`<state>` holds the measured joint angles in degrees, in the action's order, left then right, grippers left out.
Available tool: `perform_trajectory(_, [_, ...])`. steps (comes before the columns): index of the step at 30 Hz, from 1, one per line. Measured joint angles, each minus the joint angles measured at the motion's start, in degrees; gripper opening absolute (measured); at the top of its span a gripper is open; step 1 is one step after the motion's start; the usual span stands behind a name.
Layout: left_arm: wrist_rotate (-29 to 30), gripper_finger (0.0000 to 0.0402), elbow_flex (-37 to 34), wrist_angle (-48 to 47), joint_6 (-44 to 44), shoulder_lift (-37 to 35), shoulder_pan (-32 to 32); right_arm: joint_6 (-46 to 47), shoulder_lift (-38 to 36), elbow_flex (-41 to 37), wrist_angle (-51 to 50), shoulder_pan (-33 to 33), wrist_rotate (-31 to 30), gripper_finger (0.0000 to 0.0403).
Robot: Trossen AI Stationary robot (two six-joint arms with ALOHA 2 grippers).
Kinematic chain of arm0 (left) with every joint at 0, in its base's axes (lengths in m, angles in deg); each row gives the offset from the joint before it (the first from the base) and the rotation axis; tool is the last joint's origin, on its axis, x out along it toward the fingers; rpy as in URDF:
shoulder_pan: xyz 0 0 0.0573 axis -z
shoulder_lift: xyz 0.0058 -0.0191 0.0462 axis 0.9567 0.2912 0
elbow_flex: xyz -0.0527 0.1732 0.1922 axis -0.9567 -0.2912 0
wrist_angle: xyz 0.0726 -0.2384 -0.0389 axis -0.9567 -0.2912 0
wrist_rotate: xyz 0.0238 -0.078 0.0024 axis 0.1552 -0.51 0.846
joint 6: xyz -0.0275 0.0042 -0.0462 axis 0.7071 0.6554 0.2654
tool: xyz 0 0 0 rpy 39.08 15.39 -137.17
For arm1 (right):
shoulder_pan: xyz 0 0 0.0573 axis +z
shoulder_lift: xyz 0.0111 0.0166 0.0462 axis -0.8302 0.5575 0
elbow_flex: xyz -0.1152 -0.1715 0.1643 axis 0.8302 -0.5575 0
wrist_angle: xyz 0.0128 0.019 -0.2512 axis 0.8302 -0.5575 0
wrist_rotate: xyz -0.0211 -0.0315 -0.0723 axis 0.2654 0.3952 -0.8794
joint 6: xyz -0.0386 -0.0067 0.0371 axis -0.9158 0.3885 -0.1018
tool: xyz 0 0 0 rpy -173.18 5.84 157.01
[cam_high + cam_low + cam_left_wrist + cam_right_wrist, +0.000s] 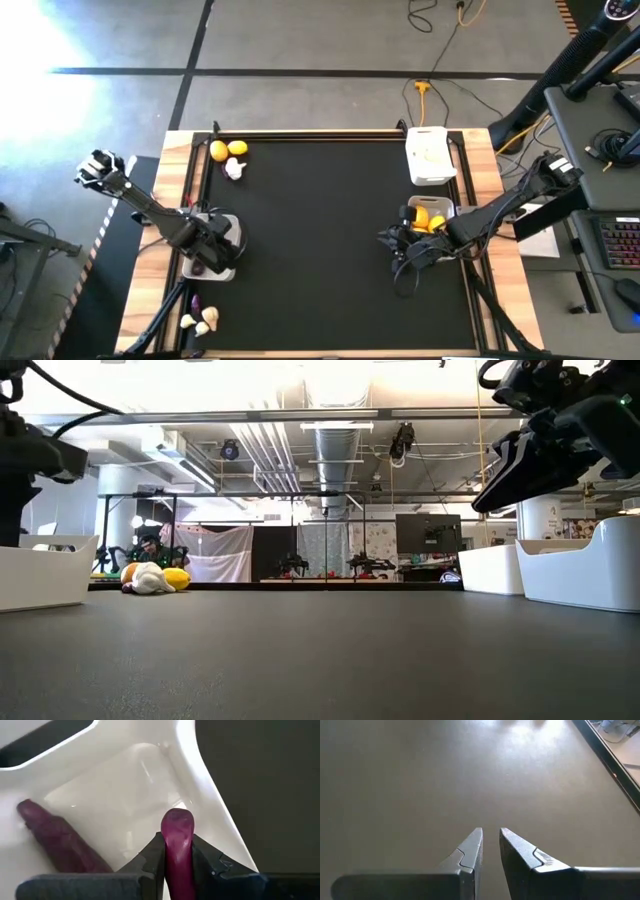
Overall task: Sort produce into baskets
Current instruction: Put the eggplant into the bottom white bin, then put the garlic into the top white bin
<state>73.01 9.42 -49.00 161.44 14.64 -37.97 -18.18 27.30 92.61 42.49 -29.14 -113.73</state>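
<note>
The purple piece's rounded end (177,824) is inside the white basket's rim in the left wrist view and would lie in it, so now my left gripper opens.
My left gripper (177,842) hangs over the white basket (228,228) at the table's left side, shut on a slim dark purple piece (178,827). Another purple piece (57,840) lies on that basket's floor. My right gripper (491,834) hovers over bare mat, its fingers nearly together with nothing between them, beside a basket (440,207) that holds an orange and a lemon (428,218). A third basket (431,155) stands farther back. An orange, a lemon (228,149) and a garlic bulb (235,170) lie at the far left. Garlic (202,322) and a purple piece (195,300) lie at the near left. My left gripper pinches the slim purple piece between its two fingers. The piece lies along the fingers, and its rounded end (177,820) sticks out past the fingertips. The fingers point steeply down into the basket. Whether that end touches the basket's floor I cannot tell.
A raised frame (330,133) edges the black mat (320,230), whose wide middle lies between the two arms. In the low view the left basket (45,570) and the two right baskets (580,565) stand at the sides. Cables and a desk lie beyond the table's right edge.
</note>
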Motion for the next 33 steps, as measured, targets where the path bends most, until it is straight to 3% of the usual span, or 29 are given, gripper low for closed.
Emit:
perform_trajectory(9, [1.8,0.011,3.5,-1.5,-0.9,1.0,-0.1,-0.1,0.1,0.0,0.6,0.0,0.0,0.0059])
perform_trajectory(14, [2.6,0.0143,6.1,-4.4,-6.6,1.9,-0.1,-0.6,0.2,0.0,0.6,0.0,0.0,0.0059])
perform_trajectory(17, [6.0,0.0152,8.9,-7.0,-10.5,2.4,-0.4,0.0,0.6,0.0,0.6,0.0,0.0,0.0059])
perform_trajectory(20, [16.6,0.0154,12.7,-9.3,-12.6,2.8,-1.5,0.0,0.9,0.0,0.8,0.0,0.0,0.0059])
perform_trajectory(23, [33.1,0.0153,16.7,-10.5,-16.0,3.5,-2.9,0.0,1.5,0.0,2.0,0.0,0.0,0.0059])
perform_trajectory(27, [53.3,0.0144,21.7,-10.5,-34.6,5.9,-4.8,0.0,2.0,0.0,3.6,0.0,0.1,0.0059])
perform_trajectory(30, [61.1,0.0135,25.6,-10.5,-43.9,9.0,-7.2,0.8,2.6,0.0,3.6,0.0,0.1,0.0059])
perform_trajectory(33, [64.3,0.0124,29.6,-10.5,-49.6,12.7,-11.1,1.5,2.7,0.0,3.6,0.0,0.5,0.0059])
